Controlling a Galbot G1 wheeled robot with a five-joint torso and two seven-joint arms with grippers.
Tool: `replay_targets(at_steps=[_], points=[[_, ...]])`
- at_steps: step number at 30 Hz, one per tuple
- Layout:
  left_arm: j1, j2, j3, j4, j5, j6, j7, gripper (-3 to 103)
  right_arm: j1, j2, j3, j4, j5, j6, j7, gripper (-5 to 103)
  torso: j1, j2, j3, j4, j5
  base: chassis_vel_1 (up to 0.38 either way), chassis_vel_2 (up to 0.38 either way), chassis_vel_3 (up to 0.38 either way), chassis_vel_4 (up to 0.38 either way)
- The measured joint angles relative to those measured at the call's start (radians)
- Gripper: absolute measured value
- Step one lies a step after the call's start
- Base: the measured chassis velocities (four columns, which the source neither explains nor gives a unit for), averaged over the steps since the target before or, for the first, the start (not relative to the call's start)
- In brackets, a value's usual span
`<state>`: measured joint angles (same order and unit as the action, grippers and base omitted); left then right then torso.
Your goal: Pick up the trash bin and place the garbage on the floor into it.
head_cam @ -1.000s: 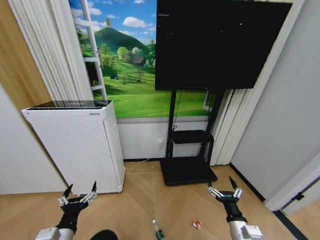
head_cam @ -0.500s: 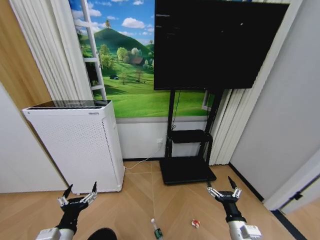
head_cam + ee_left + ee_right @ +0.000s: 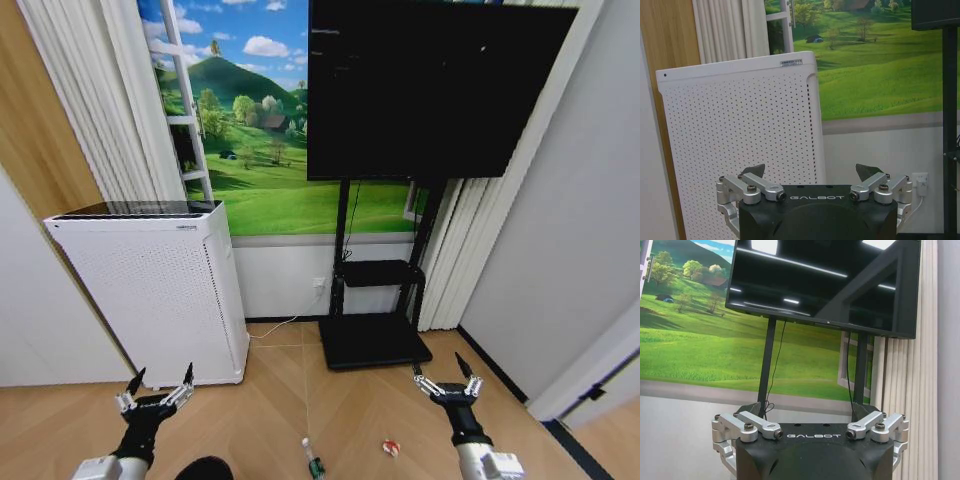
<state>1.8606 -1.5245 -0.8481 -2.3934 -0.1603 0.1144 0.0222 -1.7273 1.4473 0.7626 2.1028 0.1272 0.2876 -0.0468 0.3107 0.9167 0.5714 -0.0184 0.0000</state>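
Note:
The left gripper grabs the trash bin by its thin rim (image 3: 206, 459) next, since the bin's round black opening is wider than my open fingers.
The rim of the black trash bin (image 3: 205, 468) peeks in at the bottom edge of the head view, just right of my left arm. A small clear bottle with a green label (image 3: 314, 460) lies on the wood floor between my arms. A crumpled red-and-white wrapper (image 3: 391, 448) lies to its right. My left gripper (image 3: 160, 380) hangs open above the floor in front of the white appliance, its fingers (image 3: 758, 170) spread and empty. My right gripper (image 3: 446, 374) is open too, held beyond the wrapper toward the TV stand, with nothing between its fingers (image 3: 752, 410).
A tall white perforated appliance (image 3: 160, 290) stands against the wall at the left, with a cable running to a wall socket (image 3: 322, 284). A big black TV (image 3: 430, 90) sits on a stand whose black base (image 3: 375, 342) rests on the floor. Curtains and walls close in both sides.
The whole head view has shifted slightly, so the camera moved a little. Both grippers stay open in the same pose, and the bottle and wrapper lie where they were.

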Motion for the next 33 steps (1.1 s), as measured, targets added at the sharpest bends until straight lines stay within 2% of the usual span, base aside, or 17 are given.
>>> replay_targets(at_steps=[2, 8, 15, 24, 33], points=[[-0.001, 0.000, -0.001, 0.002, 0.010, -0.008, -0.004, 100, 0.000, -0.001, 0.000, 0.000, 0.000, 0.001, 0.000, 100, 0.000, 0.000, 0.000, 0.0000, 0.0000, -0.097, 0.064, 0.089, -0.101], [-0.003, -0.003, -0.013, 0.031, 0.044, -0.105, 0.006, 100, 0.002, 0.004, 0.001, -0.005, -0.007, 0.041, -0.001, 100, 0.001, 0.000, 0.000, 0.0001, 0.0000, -0.151, 0.140, 0.172, -0.170], [-0.003, -0.008, -0.014, 0.033, 0.040, -0.106, 0.011, 100, 0.004, 0.006, -0.001, -0.014, -0.012, 0.056, -0.008, 100, -0.003, -0.009, -0.004, 0.0001, 0.0000, -0.080, 0.061, 0.074, -0.075], [0.002, -0.016, -0.018, 0.040, 0.009, -0.107, 0.013, 100, 0.004, 0.006, -0.002, -0.024, -0.015, 0.073, -0.031, 100, -0.024, -0.055, -0.031, 0.0000, -0.0002, 0.040, -0.033, -0.037, 0.032], [0.013, -0.002, -0.047, 0.069, -0.064, -0.100, 0.019, 100, -0.008, 0.016, 0.006, -0.023, -0.042, 0.071, -0.047, 100, -0.045, -0.104, -0.059, 0.0002, -0.0001, 0.000, 0.000, 0.000, 0.000]])
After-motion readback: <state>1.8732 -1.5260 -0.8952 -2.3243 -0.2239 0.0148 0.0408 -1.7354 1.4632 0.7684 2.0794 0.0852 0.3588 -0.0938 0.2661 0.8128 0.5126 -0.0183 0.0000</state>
